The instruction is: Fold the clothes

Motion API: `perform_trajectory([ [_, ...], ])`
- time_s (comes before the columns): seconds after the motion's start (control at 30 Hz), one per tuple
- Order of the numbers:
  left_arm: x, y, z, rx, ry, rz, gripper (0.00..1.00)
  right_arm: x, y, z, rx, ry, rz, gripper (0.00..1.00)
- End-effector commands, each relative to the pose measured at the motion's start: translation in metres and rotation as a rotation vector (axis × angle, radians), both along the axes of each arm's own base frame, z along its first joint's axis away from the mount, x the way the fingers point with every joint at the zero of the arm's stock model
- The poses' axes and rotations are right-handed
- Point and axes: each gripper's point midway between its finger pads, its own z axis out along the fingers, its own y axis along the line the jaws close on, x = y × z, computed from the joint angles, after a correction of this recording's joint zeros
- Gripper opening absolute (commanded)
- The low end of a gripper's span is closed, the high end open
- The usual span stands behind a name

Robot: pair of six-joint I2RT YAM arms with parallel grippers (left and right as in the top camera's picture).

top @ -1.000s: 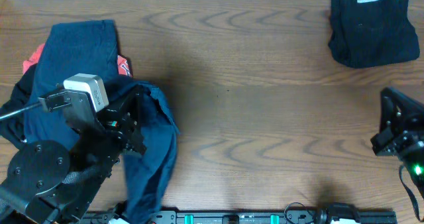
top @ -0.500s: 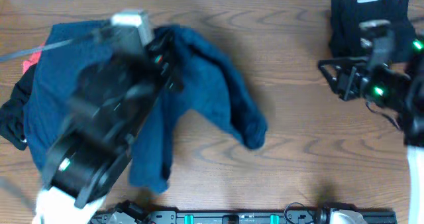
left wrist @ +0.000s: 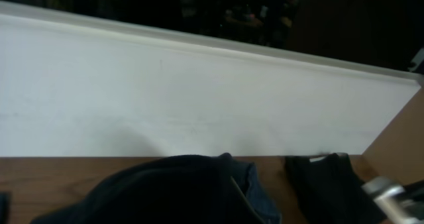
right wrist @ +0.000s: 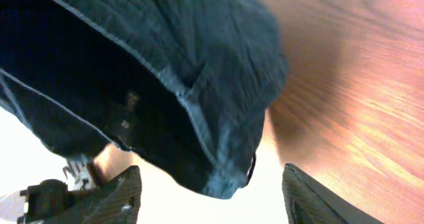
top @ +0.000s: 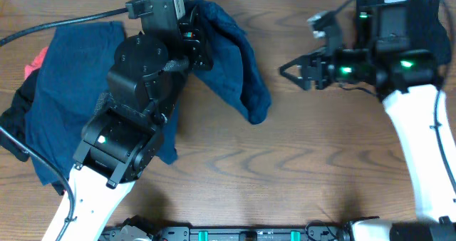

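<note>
My right gripper grabs the navy garment (top: 239, 59) by its hanging corner (top: 257, 110) next, away from my left gripper's hold, to spread it for folding.
My left gripper (top: 201, 53) is shut on a navy garment (top: 239, 59) and holds it up over the far middle of the table; one end droops down to the wood. In the left wrist view the same navy garment (left wrist: 179, 192) covers the left and middle of the bottom edge. My right gripper (top: 291, 71) points left at that cloth, a short gap away, open. In the right wrist view its fingers (right wrist: 119, 192) stand wide apart with the navy garment's (right wrist: 165, 71) hanging corner just ahead of them. More clothes (top: 60, 98), navy, red and black, lie piled at the left.
A folded black garment (top: 432, 20) lies at the far right corner, partly under my right arm; it also shows in the left wrist view (left wrist: 324, 184). A white wall (left wrist: 199, 98) runs along the table's far edge. Bare wood table (top: 285, 170) spans the middle and front.
My left arm has swung the navy garment from the pile up toward the far middle. My right arm has come in from the right edge toward the cloth and opened its jaws.
</note>
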Motion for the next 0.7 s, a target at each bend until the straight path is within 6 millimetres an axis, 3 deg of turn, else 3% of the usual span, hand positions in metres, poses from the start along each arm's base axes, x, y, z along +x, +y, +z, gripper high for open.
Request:
perform_trajectory([
  [0.0, 0.0, 0.007, 0.013, 0.011, -0.045, 0.027, 0.06, 0.003, 0.019, -0.018, -0.013, 0.041, 0.033, 0.68],
  [0.23, 0.003, 0.016, 0.014, 0.041, -0.056, 0.083, 0.06, -0.004, 0.049, -0.038, -0.036, 0.082, 0.098, 0.66],
  [0.47, 0.011, 0.026, 0.008, 0.072, -0.048, 0.158, 0.06, -0.014, 0.064, -0.042, -0.074, 0.078, 0.126, 0.66],
  [0.67, 0.024, 0.023, 0.002, 0.085, -0.045, 0.18, 0.06, -0.003, 0.068, -0.052, -0.151, 0.066, 0.031, 0.66],
])
